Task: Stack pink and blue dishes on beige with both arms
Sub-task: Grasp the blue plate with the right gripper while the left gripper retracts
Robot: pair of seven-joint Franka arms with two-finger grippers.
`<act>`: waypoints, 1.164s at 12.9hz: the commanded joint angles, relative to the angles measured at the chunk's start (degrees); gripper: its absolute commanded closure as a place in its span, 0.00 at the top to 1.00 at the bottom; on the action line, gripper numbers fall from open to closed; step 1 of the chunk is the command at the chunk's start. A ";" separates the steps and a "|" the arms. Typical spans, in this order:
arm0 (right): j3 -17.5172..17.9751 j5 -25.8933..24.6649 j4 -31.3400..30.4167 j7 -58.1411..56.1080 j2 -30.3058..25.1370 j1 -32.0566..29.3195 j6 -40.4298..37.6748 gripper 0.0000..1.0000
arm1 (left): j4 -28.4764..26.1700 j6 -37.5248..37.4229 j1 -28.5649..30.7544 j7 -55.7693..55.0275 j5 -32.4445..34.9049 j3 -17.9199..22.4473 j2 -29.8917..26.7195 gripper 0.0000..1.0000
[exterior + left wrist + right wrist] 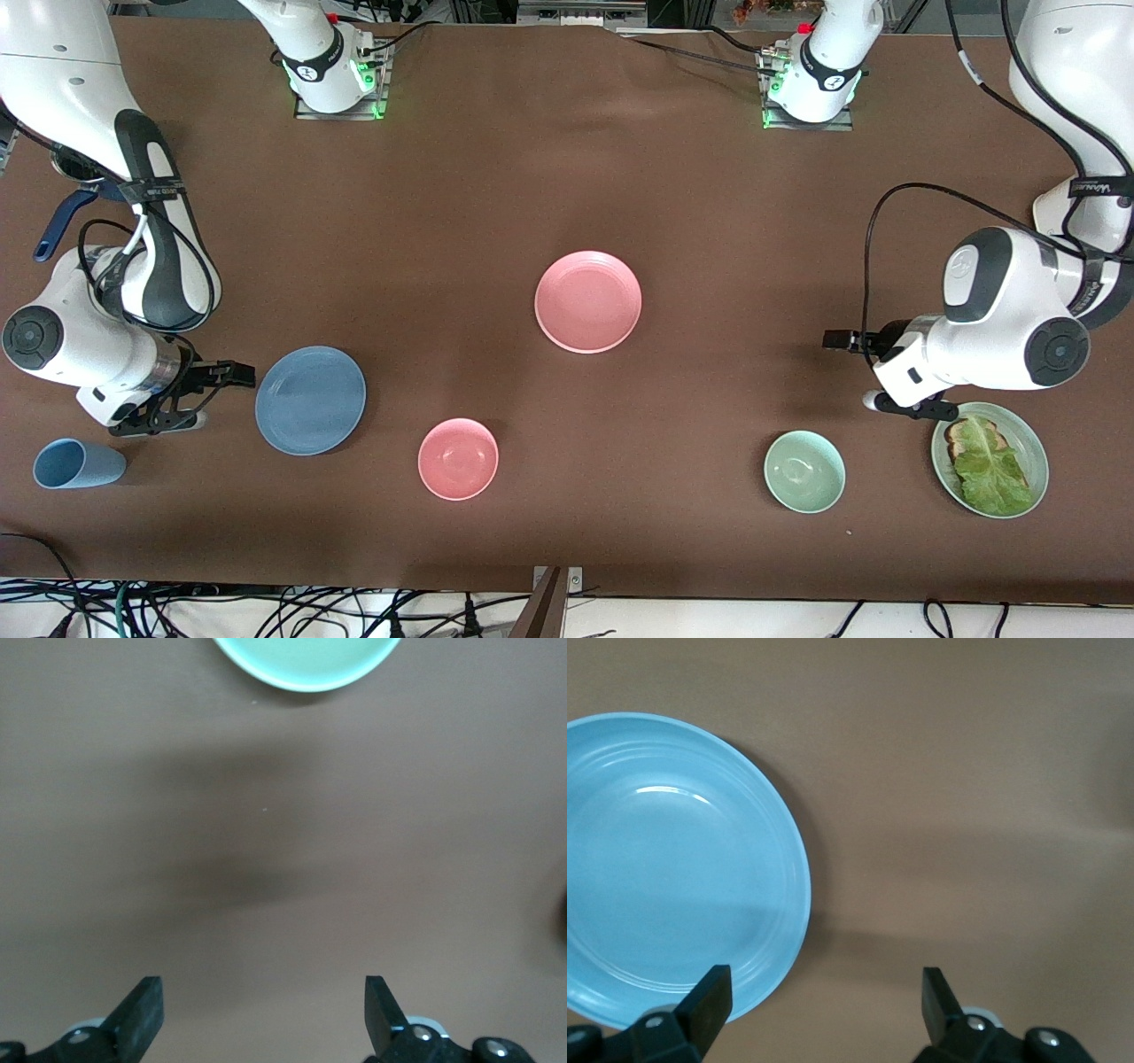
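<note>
The right gripper grabs its rim next, to stack the blue plate over the pink one.
The pink plate lies flat near the middle of the table. The blue plate lies toward the right arm's end, nearer the front camera. My right gripper hovers low just beside the blue plate's rim, open and holding nothing. In the right wrist view the blue plate reaches one fingertip of the right gripper. My left gripper hangs open and empty over bare table toward the left arm's end; the left wrist view shows the left gripper above brown cloth. The beige plate is out of view.
A small pink bowl sits near the front edge, beside the blue plate. A blue cup lies by the right arm. A pale green bowl and a green plate with lettuce sit by the left arm.
</note>
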 commanded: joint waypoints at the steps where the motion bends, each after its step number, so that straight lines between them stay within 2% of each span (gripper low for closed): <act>1: 0.67 0.38 -0.09 -0.66 1.00 -0.35 2.17 0.94 | -0.96 -2.69 3.03 4.42 1.09 -0.23 -3.71 1.00; 3: 0.84 0.47 -0.01 -0.57 2.50 -0.09 5.51 0.89 | -0.52 -5.06 4.09 5.22 1.18 -0.23 -5.55 1.00; 5: 1.11 0.38 0.43 -0.31 2.94 0.09 5.79 0.78 | -0.26 -6.64 5.06 5.22 4.32 -0.67 -6.96 1.00; 8: 1.20 0.64 1.83 -0.22 4.96 0.09 5.96 0.72 | 0.18 -8.23 5.06 5.48 3.99 -0.24 -9.16 1.00; 11: 1.89 1.60 2.02 -0.13 5.67 0.18 7.36 0.70 | -0.60 -9.72 -0.01 8.64 3.55 6.95 -14.33 1.00; 15: 1.99 1.87 1.84 -0.22 6.46 0.09 7.63 0.44 | -0.78 -9.99 -6.08 8.39 3.46 12.23 -21.28 1.00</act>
